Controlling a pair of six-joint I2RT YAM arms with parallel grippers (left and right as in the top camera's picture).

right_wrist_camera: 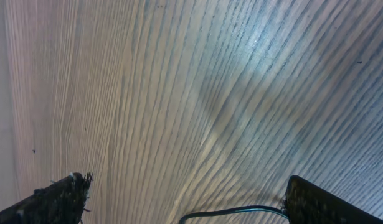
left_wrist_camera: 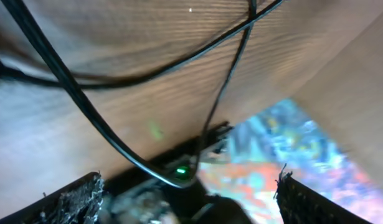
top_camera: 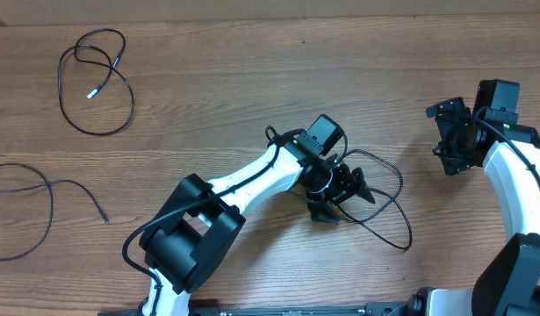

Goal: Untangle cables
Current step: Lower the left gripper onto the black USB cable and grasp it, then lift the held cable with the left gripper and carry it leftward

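My left gripper should untangle the cables next, so it needs to grab the third cable at the bend between its parts and leave that cable's ends free.
Three thin black cables lie on the wooden table. One cable (top_camera: 132, 104) is looped at the far left, with a silver tip. A second cable (top_camera: 48, 195) curves along the left edge. The third cable (top_camera: 399, 183) loops loosely around my left gripper (top_camera: 349, 195) near the middle. In the left wrist view its strands (left_wrist_camera: 76, 93) cross one another on the wood ahead of my left gripper (left_wrist_camera: 188, 208), which is open and holds nothing. My right gripper (top_camera: 454, 145) hovers at the right, apart from all cables. In its wrist view the right gripper (right_wrist_camera: 191, 202) is open over bare wood.
A black cord (right_wrist_camera: 235, 213) runs from the right finger along the bottom of the right wrist view. The left arm (top_camera: 243, 180) stretches from the front edge to the table's middle. Past the table edge (left_wrist_camera: 266, 112), a colourful floor shows in the left wrist view.
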